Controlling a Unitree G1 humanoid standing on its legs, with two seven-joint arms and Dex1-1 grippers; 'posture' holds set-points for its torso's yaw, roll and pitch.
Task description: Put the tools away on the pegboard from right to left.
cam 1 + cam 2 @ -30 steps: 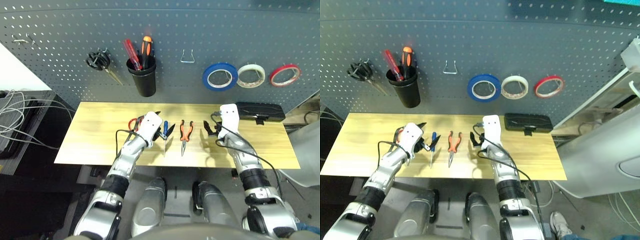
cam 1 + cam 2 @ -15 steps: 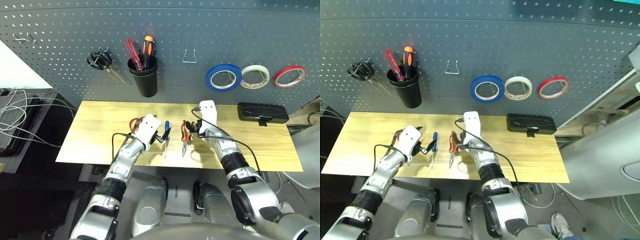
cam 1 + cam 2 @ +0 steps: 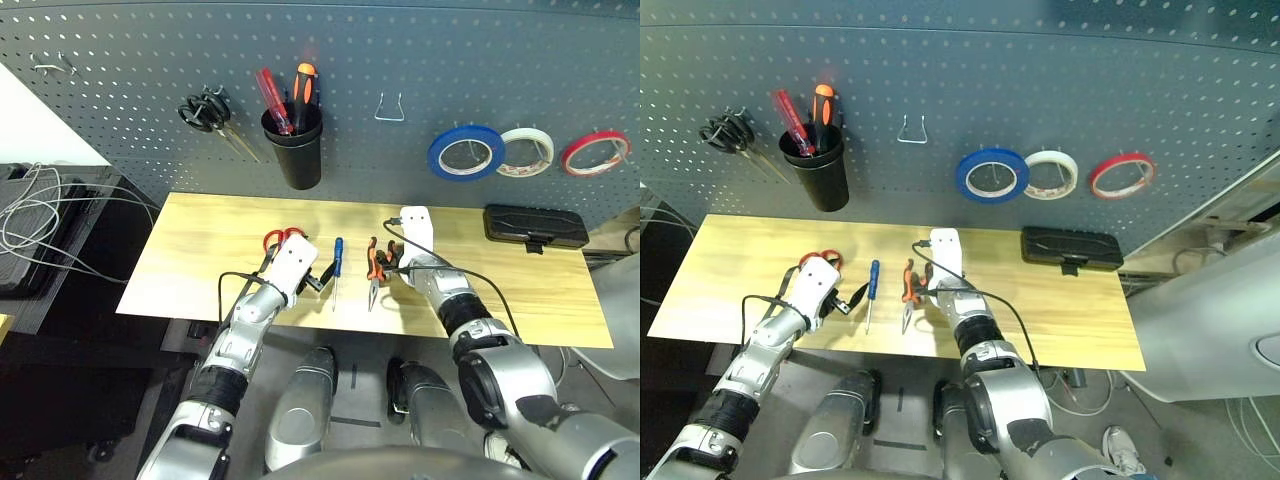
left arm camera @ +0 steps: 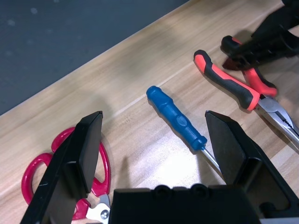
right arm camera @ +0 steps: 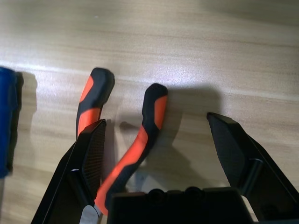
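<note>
The pliers' orange-and-black handle (image 5: 145,137) is beside my right gripper's fingers, which are low over the wood. My right gripper needs to close on the handle.
The blue tape ring (image 3: 465,153) hangs on the dark grey pegboard (image 3: 130,60). On the table, from right to left, lie the orange-and-black pliers (image 3: 373,270), the blue-handled screwdriver (image 3: 337,258) and the red-handled scissors (image 3: 283,240). My right gripper (image 5: 156,123) is open just above the pliers' handles (image 5: 140,135), one finger on either side of the right handle. My left gripper (image 4: 152,126) is open and low over the table near the screwdriver (image 4: 175,116), with the scissors (image 4: 37,168) beside it.
White tape (image 3: 526,150) and red tape (image 3: 595,152) hang right of the blue ring. A bare metal hook (image 3: 390,107), a black cup (image 3: 292,150) holding screwdrivers and black-handled scissors (image 3: 205,112) are on the board. A black case (image 3: 535,225) lies at the table's back right.
My right gripper has swung left from the table's right part to the pliers and now straddles just their right handle. The left gripper drew back slightly from the screwdriver. The camera shifted.
</note>
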